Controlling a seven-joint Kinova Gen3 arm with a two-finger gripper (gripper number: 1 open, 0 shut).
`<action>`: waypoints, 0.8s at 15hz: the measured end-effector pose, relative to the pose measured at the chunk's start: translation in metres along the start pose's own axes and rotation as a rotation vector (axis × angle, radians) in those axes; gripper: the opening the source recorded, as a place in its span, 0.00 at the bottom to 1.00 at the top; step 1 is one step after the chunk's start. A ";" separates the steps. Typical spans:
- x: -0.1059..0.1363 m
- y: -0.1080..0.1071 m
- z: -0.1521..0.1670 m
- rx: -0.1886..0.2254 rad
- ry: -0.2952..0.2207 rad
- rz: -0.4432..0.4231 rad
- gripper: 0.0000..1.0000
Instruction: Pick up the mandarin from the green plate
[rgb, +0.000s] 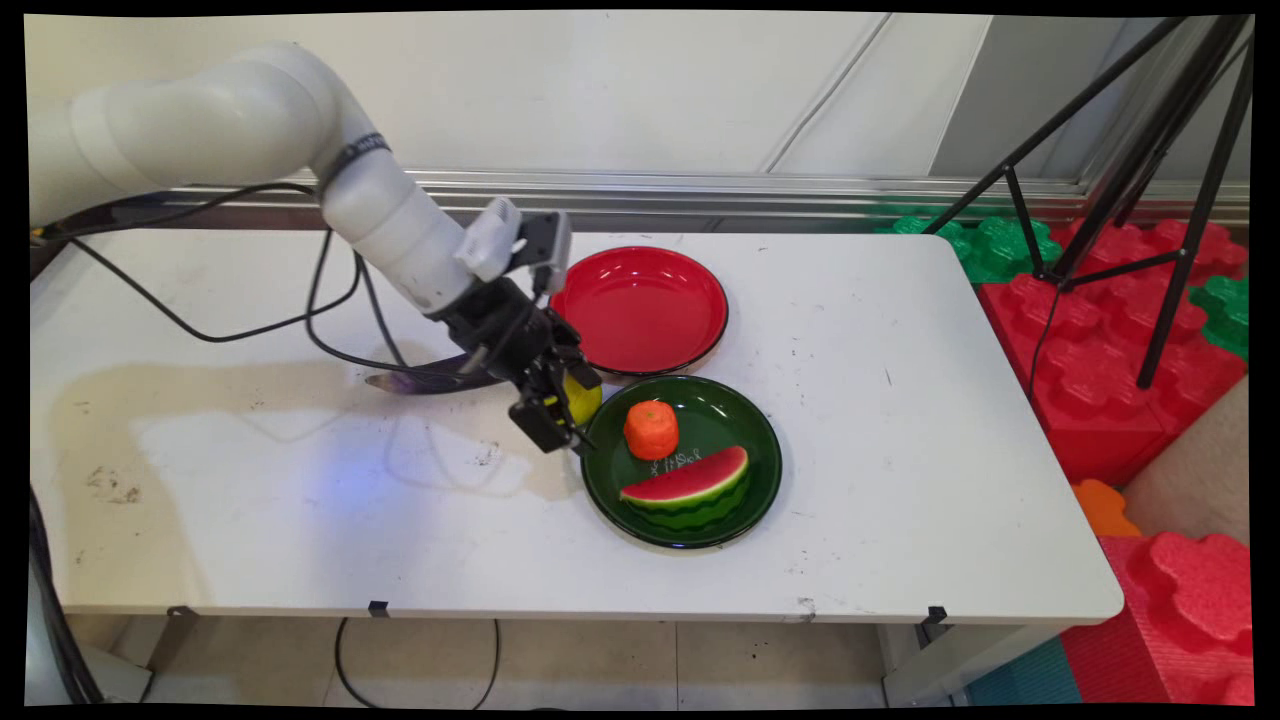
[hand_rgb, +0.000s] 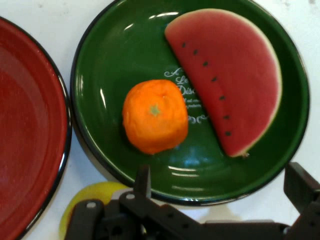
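I must reach the orange fruit, grab its rounded sides and move it off the green plate (rgb: 755, 470).
My gripper (rgb: 560, 418) hangs low over the left rim of the green plate (rgb: 755, 470), and its fingers stand wide apart with nothing between them. On that plate lie an orange fruit (rgb: 651, 429) and a watermelon slice (rgb: 690, 485). In the hand view the orange fruit (hand_rgb: 155, 122) and the watermelon slice (hand_rgb: 230, 80) lie on the green plate (hand_rgb: 115, 55) just ahead of the gripper (hand_rgb: 220, 182). A yellow fruit (hand_rgb: 95, 200) lies on the table outside the left finger (hand_rgb: 143, 180), half hidden by the linkage. In the main view the yellow fruit (rgb: 583, 398) shows beside the hand.
An empty red plate (rgb: 640, 308) sits just behind the green one, seen too as the red plate (hand_rgb: 25, 130) in the hand view. A dark purple curved thing (rgb: 425, 380) lies partly hidden under the arm. Black cables (rgb: 250, 325) trail over the table's left. A tripod (rgb: 1130, 180) and foam blocks (rgb: 1110, 340) stand off the right edge.
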 end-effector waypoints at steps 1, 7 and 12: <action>0.002 -0.002 0.007 0.003 -0.003 0.001 1.00; 0.015 -0.016 0.040 0.024 -0.009 0.007 1.00; 0.022 -0.025 0.062 0.025 -0.016 0.000 1.00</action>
